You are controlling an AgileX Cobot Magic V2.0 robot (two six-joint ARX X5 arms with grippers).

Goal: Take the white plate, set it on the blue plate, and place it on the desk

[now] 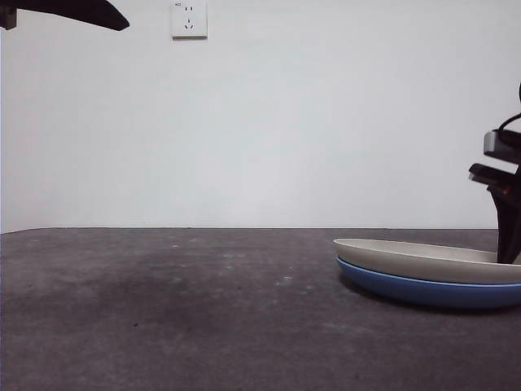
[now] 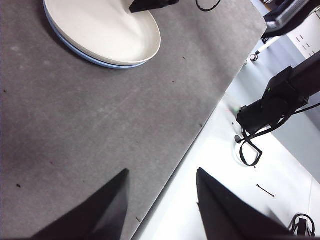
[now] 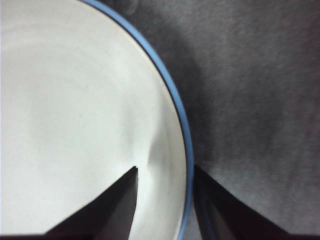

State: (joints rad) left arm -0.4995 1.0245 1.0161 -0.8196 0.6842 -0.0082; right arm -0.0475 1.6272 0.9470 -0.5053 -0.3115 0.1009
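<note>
I should grab the nested rims of both stacked plates with my right gripper next, so the two plates can move to the middle of the desk together.
The white plate lies stacked inside the blue plate on the desk at the right. In the right wrist view my right gripper is open and straddles the rim: one jaw over the white plate, the other outside the blue plate above the desk. It reaches down at the right edge of the front view. My left gripper is open and empty, high over the desk edge, away from the plates. It shows as a black tip at the top left.
A wall socket is on the white wall behind. In the left wrist view the desk's edge runs near a white floor with a black arm base and cables.
</note>
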